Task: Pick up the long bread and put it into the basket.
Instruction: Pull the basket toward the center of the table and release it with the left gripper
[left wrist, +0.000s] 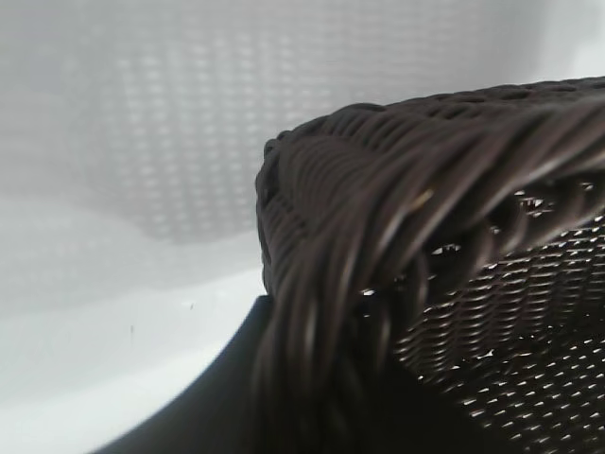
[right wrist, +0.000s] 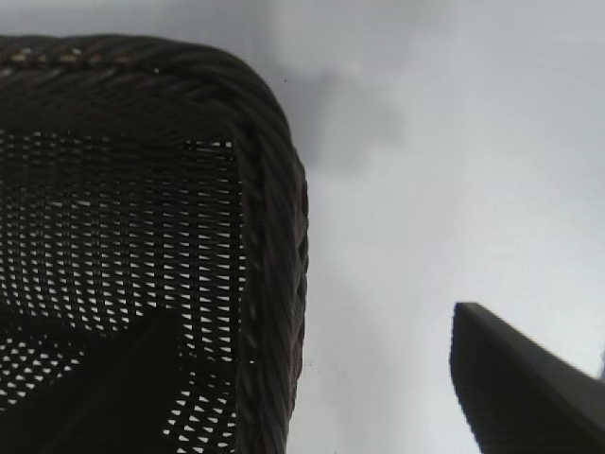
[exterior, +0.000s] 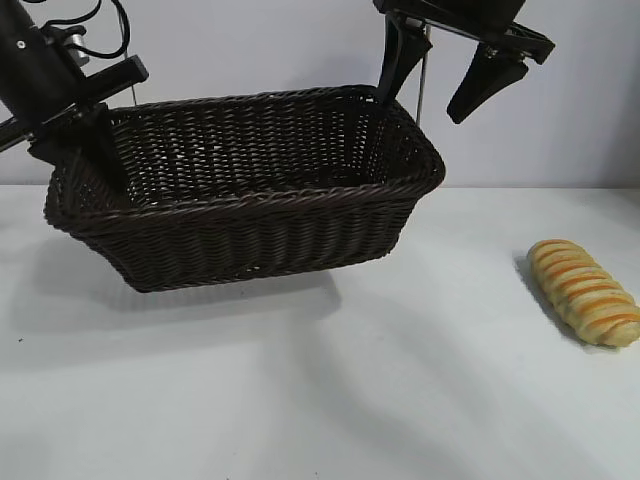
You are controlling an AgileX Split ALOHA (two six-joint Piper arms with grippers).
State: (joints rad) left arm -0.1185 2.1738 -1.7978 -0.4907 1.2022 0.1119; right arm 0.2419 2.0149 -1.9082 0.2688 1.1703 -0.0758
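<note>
Next, my right gripper grabs the bread (exterior: 583, 292) across its ridged middle, since the bread is long from end to end and narrow across.
The long bread (exterior: 583, 292), pale yellow with orange-brown ridges, lies on the white table at the right, well apart from both arms. The dark-brown wicker basket (exterior: 250, 235) sits tilted at centre-left, its right end higher. My left gripper (exterior: 95, 150) is shut on the basket's left rim; in the left wrist view the braided rim (left wrist: 378, 246) fills the space between its jaws. My right gripper (exterior: 420, 108) hangs open over the basket's far right corner. One of its fingers (right wrist: 95, 397) is inside the basket (right wrist: 269, 284) and the other finger (right wrist: 529, 378) is outside the rim.
A white tabletop (exterior: 330, 400) stretches in front of the basket and between the basket and the bread. A plain pale wall (exterior: 560, 140) stands behind. The bread lies close to the table's right side.
</note>
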